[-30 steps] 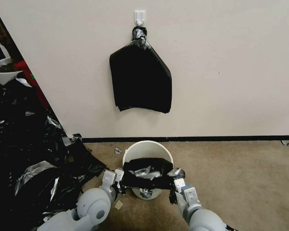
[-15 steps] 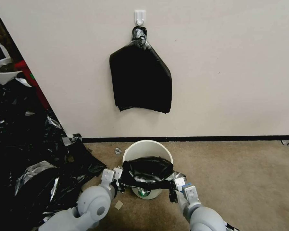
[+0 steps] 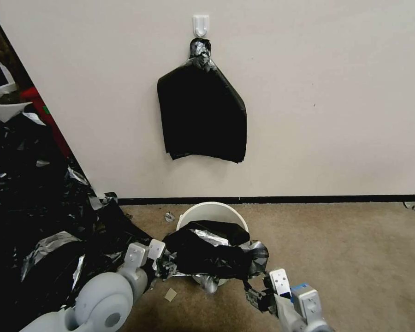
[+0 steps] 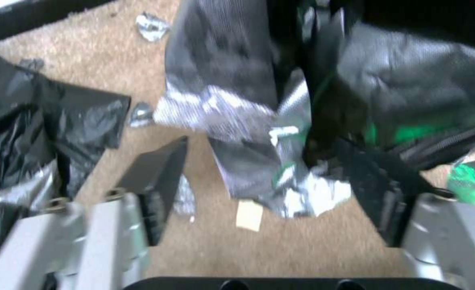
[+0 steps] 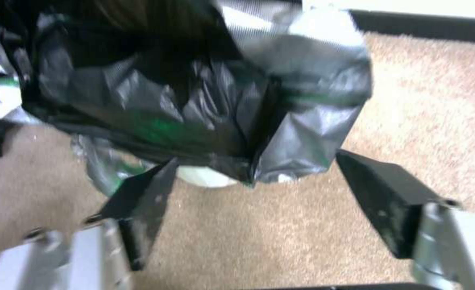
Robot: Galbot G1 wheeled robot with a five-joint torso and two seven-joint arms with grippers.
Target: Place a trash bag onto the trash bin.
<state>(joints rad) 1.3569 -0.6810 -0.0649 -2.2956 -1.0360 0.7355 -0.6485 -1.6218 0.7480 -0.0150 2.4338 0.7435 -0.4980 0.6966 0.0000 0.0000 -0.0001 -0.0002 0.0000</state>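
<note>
The black bag sags slack (image 3: 213, 254) over the bin. My right gripper needs to pinch the bag's edge that hangs free (image 3: 257, 271) at the bag's corner next.
The cream-white trash bin (image 3: 206, 213) stands on the carpet near the wall. The glossy black trash bag (image 3: 212, 254) lies crumpled over its mouth and front side, sagging down toward the floor. My left gripper (image 3: 163, 264) is at the bag's left edge, open, and a bag corner (image 4: 280, 181) hangs between its spread fingers (image 4: 156, 185) without being pinched. My right gripper (image 3: 254, 293) is low and pulled back from the bag's right corner, also open (image 5: 257, 158). A patch of the bin (image 5: 205, 177) shows under the bag (image 5: 194, 92).
A thick black bundle (image 3: 202, 115) hangs from a white wall hook (image 3: 201, 24). A big heap of black plastic (image 3: 41, 221) fills the left side, with a white plant pot (image 3: 4, 105) behind it. Small scraps (image 3: 169, 216) and a tan square (image 3: 170, 294) lie on the carpet.
Both grippers were shut on the bag's corners, stretching it over the bin. They have opened and drawn back toward me, and the bag has slumped over the bin's front.
</note>
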